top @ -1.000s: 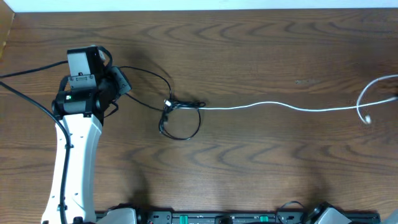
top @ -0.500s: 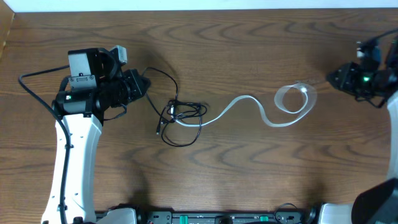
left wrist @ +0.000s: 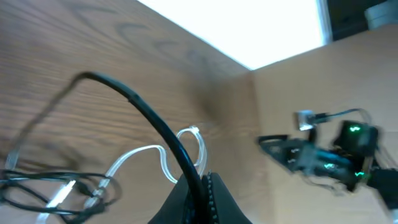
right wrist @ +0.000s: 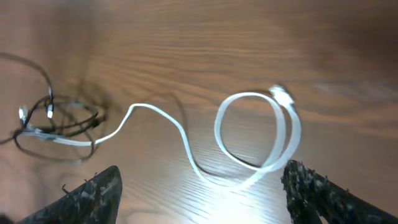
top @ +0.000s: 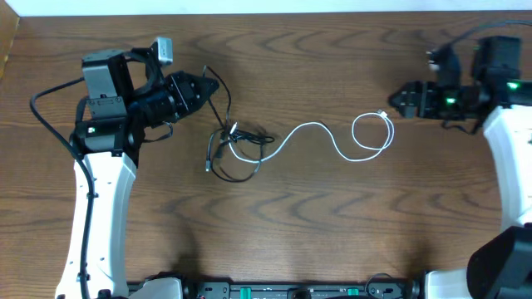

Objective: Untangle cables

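My right gripper grabs the white cable's part between black tangle (right wrist: pixel 56 121) and loop next, to pull that cable's tangled end free.
My left gripper (top: pixel 209 85) is shut on the black cable (top: pixel 241 141). In the left wrist view the black cable (left wrist: pixel 143 109) arcs up out of the closed fingers (left wrist: pixel 217 202). Its other part lies in a small tangle with one end of the white cable (top: pixel 312 125). The white cable snakes right and curls into one flat loop, ending in a small plug (top: pixel 384 114). My right gripper (top: pixel 397 100) stands open just right of that plug, holding nothing. The right wrist view shows the white loop (right wrist: pixel 249 95) ahead of the spread fingers (right wrist: pixel 93 193) and the black tangle (right wrist: pixel 56 121) far left.
Brown wooden table (top: pixel 332 232) with a pale wall edge along the back. Thick black robot wires trail from the left arm (top: pixel 96 191) toward the left edge. The right arm (top: pixel 507 141) stands at the right edge. A rail with electronics (top: pixel 274 291) runs along the front edge.
My right gripper has opened and let go of the white cable, which went from taut to a slack curve and loop. The left gripper moved right and back, carrying the black cable.
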You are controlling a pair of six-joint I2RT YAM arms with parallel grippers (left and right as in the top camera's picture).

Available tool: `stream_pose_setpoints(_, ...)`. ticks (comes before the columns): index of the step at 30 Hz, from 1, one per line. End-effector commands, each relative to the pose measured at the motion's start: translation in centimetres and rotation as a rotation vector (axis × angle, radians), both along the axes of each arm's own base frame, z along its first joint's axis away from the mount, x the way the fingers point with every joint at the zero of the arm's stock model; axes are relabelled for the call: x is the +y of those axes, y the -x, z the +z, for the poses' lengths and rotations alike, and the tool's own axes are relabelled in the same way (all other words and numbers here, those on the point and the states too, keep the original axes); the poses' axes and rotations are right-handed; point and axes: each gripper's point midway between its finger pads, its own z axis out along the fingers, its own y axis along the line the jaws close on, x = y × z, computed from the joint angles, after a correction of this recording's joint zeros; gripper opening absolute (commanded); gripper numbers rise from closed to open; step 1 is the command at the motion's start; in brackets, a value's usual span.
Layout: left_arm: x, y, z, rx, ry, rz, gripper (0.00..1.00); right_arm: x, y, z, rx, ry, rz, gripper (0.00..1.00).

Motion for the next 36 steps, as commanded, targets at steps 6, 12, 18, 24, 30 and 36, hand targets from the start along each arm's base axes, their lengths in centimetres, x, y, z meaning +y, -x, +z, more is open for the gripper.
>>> stream_pose_setpoints(6,-1.4,0.3,4.2,0.045,0.219,-0.047,0.07,8.4,-1.0,-3.2,0.015,-0.054,0.222,0.75)
stream_pose_setpoints(12,-2.0,0.5,6.6,0.042,0.313,-0.091,0.07,13.5,-1.7,-5.7,-0.081,-0.016,0.436,0.80)
stream_pose_setpoints(18,-2.3,1.0,7.8,0.040,0.350,-0.123,0.08,16.9,-2.0,-8.2,-0.198,0.052,0.644,0.85)
stream_pose_setpoints(24,-2.6,1.3,8.5,0.048,0.377,-0.149,0.08,18.4,-3.0,-11.5,-0.244,0.115,0.717,0.83)
stream_pose_setpoints(30,-2.6,1.3,8.9,0.038,0.382,-0.151,0.07,18.7,-3.9,-13.9,-0.266,0.129,0.748,0.79)
stream_pose_setpoints(36,-2.6,1.3,9.2,0.030,0.385,-0.152,0.07,19.6,-3.5,-17.0,-0.230,0.121,0.772,0.75)
